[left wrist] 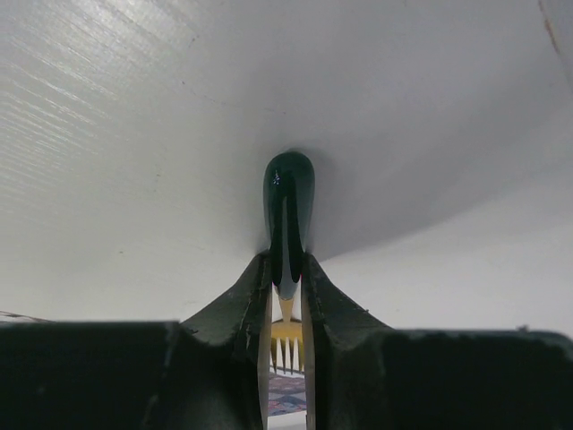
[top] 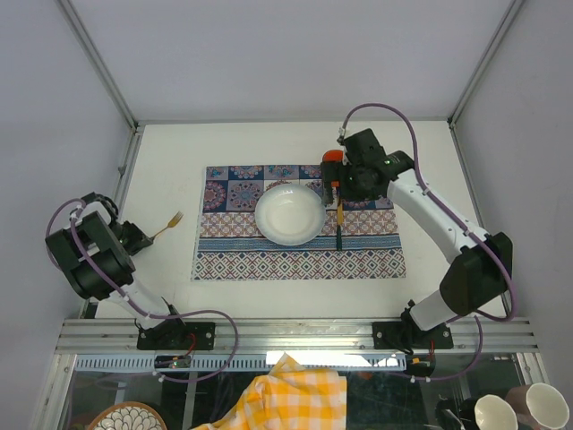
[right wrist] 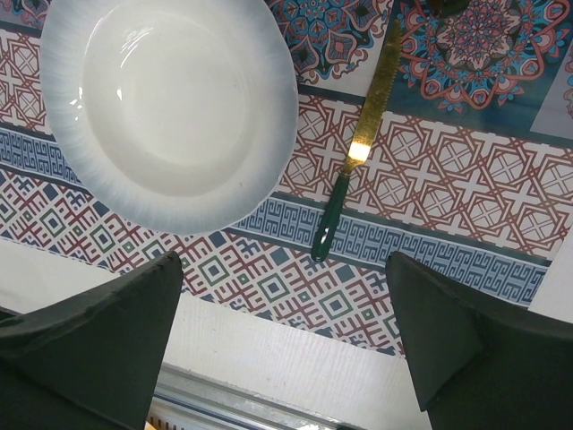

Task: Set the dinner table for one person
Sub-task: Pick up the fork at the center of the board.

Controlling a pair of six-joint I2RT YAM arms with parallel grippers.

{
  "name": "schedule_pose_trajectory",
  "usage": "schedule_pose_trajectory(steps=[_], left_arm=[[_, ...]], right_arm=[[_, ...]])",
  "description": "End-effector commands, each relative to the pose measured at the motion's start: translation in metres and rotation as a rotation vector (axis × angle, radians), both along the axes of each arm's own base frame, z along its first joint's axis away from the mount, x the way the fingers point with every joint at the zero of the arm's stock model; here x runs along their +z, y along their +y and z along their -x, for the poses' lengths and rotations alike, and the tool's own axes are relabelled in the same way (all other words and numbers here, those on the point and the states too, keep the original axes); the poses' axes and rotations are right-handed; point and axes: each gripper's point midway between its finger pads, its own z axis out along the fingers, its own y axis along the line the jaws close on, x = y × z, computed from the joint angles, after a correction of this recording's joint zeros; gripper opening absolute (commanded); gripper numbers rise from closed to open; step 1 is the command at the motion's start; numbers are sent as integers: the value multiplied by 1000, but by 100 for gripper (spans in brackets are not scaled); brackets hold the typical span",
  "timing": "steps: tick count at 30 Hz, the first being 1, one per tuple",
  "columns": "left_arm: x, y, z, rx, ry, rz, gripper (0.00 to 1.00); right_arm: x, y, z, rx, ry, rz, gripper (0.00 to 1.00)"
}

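The gold fork [top: 172, 221] would come up if I lifted my left gripper now, because both fingers are closed around the fork's dark green handle.
On the white dinner table [top: 430, 152] lies a blue-and-purple patterned placemat [top: 295, 260] with a white plate [top: 289, 213] on it. A knife [top: 340, 226] with a gold blade and green handle lies just right of the plate [right wrist: 170, 98]. My right gripper [top: 345, 184] hovers over the mat's far right part. In its wrist view the right gripper [right wrist: 286, 331] is open and empty above the knife [right wrist: 351, 152]. At the table's left, my left gripper [top: 146, 236] is shut on a gold fork [top: 172, 221]. The left gripper [left wrist: 286, 269] clamps the fork's dark green handle [left wrist: 288, 193], tines toward the mat.
Aluminium frame rails [top: 295, 336] run along the near edge, with both arm bases bolted there. Below the table are a yellow checked cloth [top: 291, 394], two cups [top: 519, 410] at the right and a patterned bowl [top: 125, 418] at the left. White walls enclose the table.
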Motion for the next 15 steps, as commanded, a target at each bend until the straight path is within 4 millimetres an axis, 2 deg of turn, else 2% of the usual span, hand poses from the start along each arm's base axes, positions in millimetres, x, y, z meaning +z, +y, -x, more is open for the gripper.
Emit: schedule_pose_trajectory(steps=[1, 6, 9, 12, 15], left_arm=[[16, -19, 10, -134, 7, 36, 0], [85, -11, -27, -229, -213, -61, 0], [128, -17, -49, -315, -346, -102, 0], [162, -39, -69, -435, -467, -119, 0], [179, -76, -81, -576, -532, -111, 0]], right_arm=[[6, 11, -5, 1, -35, -59, 99], [-2, 17, -2, 6, -18, -77, 100], [-5, 20, 0, 10, -11, -84, 99], [-6, 23, 1, 15, -11, -89, 100], [-5, 27, 2, 24, -10, -99, 100]])
